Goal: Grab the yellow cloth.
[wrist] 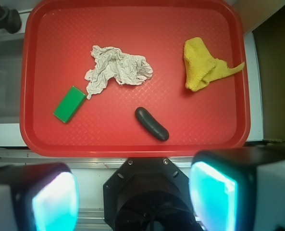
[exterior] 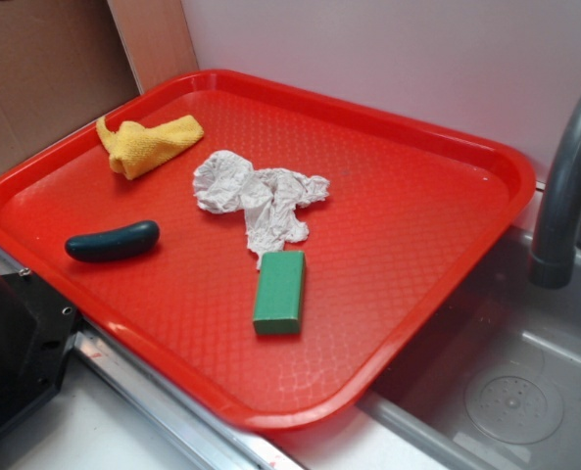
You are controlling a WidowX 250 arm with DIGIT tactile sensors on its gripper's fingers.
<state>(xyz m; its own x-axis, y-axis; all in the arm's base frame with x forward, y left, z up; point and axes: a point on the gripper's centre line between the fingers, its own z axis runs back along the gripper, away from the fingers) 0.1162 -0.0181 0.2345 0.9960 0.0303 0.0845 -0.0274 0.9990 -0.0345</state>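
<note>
The gripper picks up the yellow cloth by its bunched middle fold [exterior: 131, 147] next.
The yellow cloth [exterior: 148, 143] lies bunched in the far left corner of the red tray [exterior: 368, 110]. In the wrist view the yellow cloth [wrist: 202, 70] sits at the upper right of the tray [wrist: 132, 150]. My gripper [wrist: 137, 197] hangs high above the tray's near edge, well away from the cloth. Its two fingers [wrist: 53, 202] stand wide apart with nothing between them, so it is open. The gripper does not show in the exterior view.
A crumpled whitish paper towel [wrist: 116, 70] lies mid-tray, a green block [wrist: 69, 104] just in front of it, a dark green pickle-shaped toy [wrist: 152, 123] near the front rim. A grey faucet [exterior: 564, 196] and sink [exterior: 515, 392] stand right of the tray. The black robot base [exterior: 16, 352] is at lower left.
</note>
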